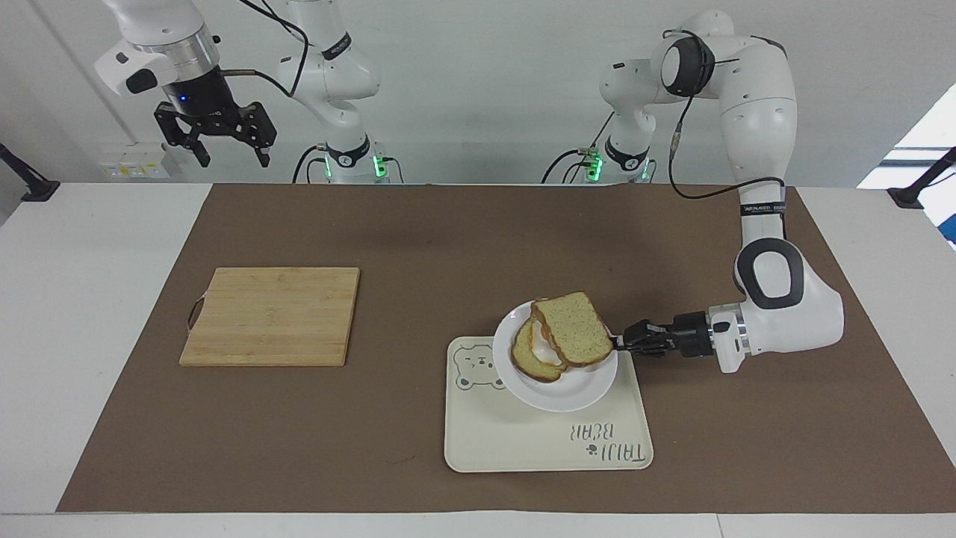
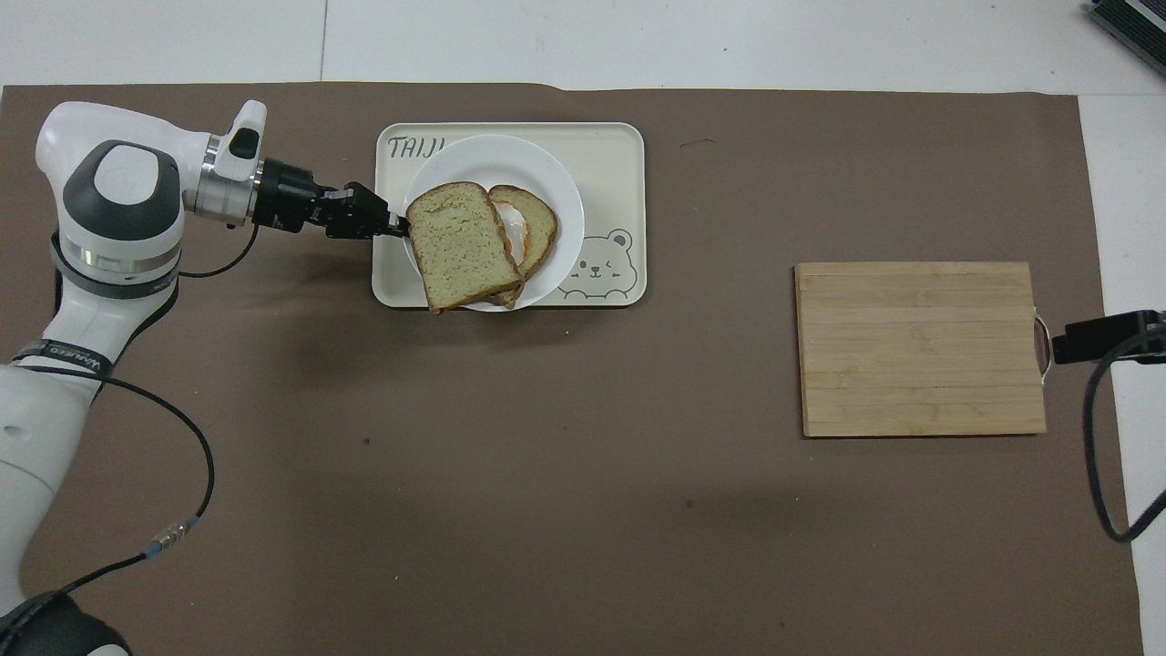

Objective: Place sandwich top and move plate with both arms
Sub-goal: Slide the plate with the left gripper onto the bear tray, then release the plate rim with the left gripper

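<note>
The white plate's rim (image 2: pixel 494 310) sticks out past the cream tray's edge (image 2: pixel 574 305), so the robot's left gripper should lower the plate inside the tray before letting it go.
The small white plate (image 1: pixel 556 396) (image 2: pixel 483 159) is held over the cream tray (image 1: pixel 523 441), seemingly a little above it. On the plate lies a bread slice with a fried egg (image 1: pixel 534 359) (image 2: pixel 537 223). The sandwich top (image 1: pixel 571 329) (image 2: pixel 463 244) lies across it and overhangs the plate's rim. My left gripper (image 1: pixel 618 344) (image 2: pixel 399 228) lies level and is shut on the plate's rim at the left arm's end. My right gripper (image 1: pixel 228 153) is open and empty, high in the air over the table's edge near its base, and waits.
A wooden cutting board (image 1: pixel 272 315) (image 2: pixel 920 348) lies on the brown mat toward the right arm's end. The tray (image 2: pixel 610 155) has a bear drawing and lettering. The left arm's cable trails over the mat near its base.
</note>
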Tool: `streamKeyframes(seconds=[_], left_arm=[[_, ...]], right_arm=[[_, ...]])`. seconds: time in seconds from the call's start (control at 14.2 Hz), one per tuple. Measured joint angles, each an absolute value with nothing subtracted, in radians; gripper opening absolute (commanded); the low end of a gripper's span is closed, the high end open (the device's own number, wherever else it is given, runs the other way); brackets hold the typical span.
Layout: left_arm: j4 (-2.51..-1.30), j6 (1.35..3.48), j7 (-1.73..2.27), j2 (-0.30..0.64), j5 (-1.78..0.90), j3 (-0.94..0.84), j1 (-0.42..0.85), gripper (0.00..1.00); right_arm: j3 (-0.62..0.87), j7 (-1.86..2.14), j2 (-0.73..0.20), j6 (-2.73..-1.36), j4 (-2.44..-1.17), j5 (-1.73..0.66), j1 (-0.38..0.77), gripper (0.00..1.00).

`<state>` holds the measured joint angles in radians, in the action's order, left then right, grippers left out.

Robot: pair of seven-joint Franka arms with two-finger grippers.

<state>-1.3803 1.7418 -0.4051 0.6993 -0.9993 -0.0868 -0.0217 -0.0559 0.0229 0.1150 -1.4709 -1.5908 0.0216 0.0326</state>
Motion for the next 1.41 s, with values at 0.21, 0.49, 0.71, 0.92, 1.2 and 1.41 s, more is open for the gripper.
streamKeyframes(seconds=[0.21, 0.49, 0.71, 0.92, 1.2, 1.41], left_arm=[[-1.350, 1.779, -0.405, 0.737, -0.999, -0.097, -0.022, 0.00], [-1.346, 1.790, -0.404, 0.758, -0.997, -0.101, -0.022, 0.00], [-1.334, 1.795, -0.406, 0.814, -0.997, -0.120, -0.022, 0.00], [-1.303, 1.798, -0.407, 0.853, -0.997, -0.127, -0.024, 0.99], [-1.284, 1.796, -0.407, 0.853, -0.997, -0.129, -0.040, 1.00], [-1.268, 1.790, -0.404, 0.829, -0.958, -0.129, -0.045, 1.00]], right_arm=[[-0.056, 0.023, 0.115, -1.471, -1.591, 0.022, 0.033, 1.00], [-0.056, 0.023, 0.115, -1.471, -1.591, 0.022, 0.033, 1.00], [-0.056, 0.023, 0.115, -1.471, -1.591, 0.022, 0.033, 1.00], [-0.056, 0.023, 0.115, -1.471, -1.591, 0.022, 0.033, 1.00], [-0.056, 0.023, 0.115, -1.471, -1.591, 0.022, 0.033, 1.00], [-0.056, 0.023, 0.115, -1.471, -1.591, 0.022, 0.033, 1.00]])
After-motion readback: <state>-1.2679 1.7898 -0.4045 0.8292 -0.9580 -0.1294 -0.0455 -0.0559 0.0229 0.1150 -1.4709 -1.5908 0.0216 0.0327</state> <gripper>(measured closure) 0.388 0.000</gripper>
